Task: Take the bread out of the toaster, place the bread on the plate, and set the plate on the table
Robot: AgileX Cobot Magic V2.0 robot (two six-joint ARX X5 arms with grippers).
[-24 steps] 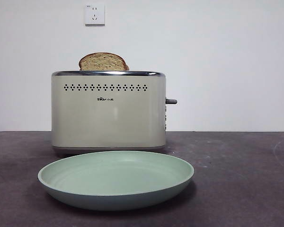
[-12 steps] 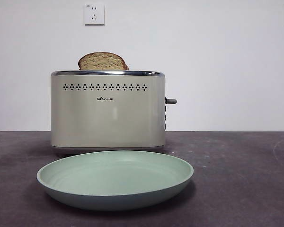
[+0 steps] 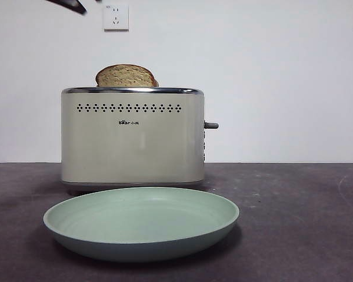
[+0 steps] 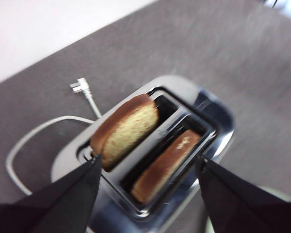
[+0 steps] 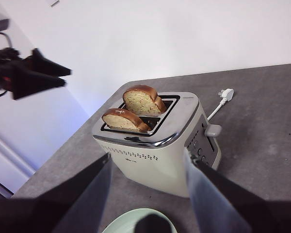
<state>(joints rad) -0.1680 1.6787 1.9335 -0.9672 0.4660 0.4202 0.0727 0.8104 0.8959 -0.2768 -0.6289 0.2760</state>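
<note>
My left gripper grabs the bread by its domed top [image 3: 126, 73] next, since the toaster slot [image 3: 129, 90] hugs the bread's lower part and the top stands above it.
The cream toaster [image 3: 132, 138] stands on the dark table [image 3: 294, 223], with the mint plate [image 3: 141, 222] lying in front of it. Two domed tan slices stand in its slots. The bread [image 3: 125, 76] is on the logo side, and a second slice [image 3: 156, 83] peeks out behind it. My left gripper [image 4: 149, 159] is open high above the two slices [image 4: 126, 131], touching nothing. It shows as a black tip in the front view [image 3: 69, 4] and up beside the toaster in the right wrist view [image 5: 48, 73]. My right gripper [image 5: 146, 155] is open and empty, back from the toaster [image 5: 155, 145].
A white cord and plug [image 4: 82, 90] lie on the table behind the toaster, also seen in the right wrist view [image 5: 224, 94]. A white wall with a socket [image 3: 116, 17] stands behind. The grey lever [image 3: 210, 125] sticks out of the toaster's right side.
A black gripper tip has come into the front view at the top left corner. The bread, toaster and plate stand as before.
</note>
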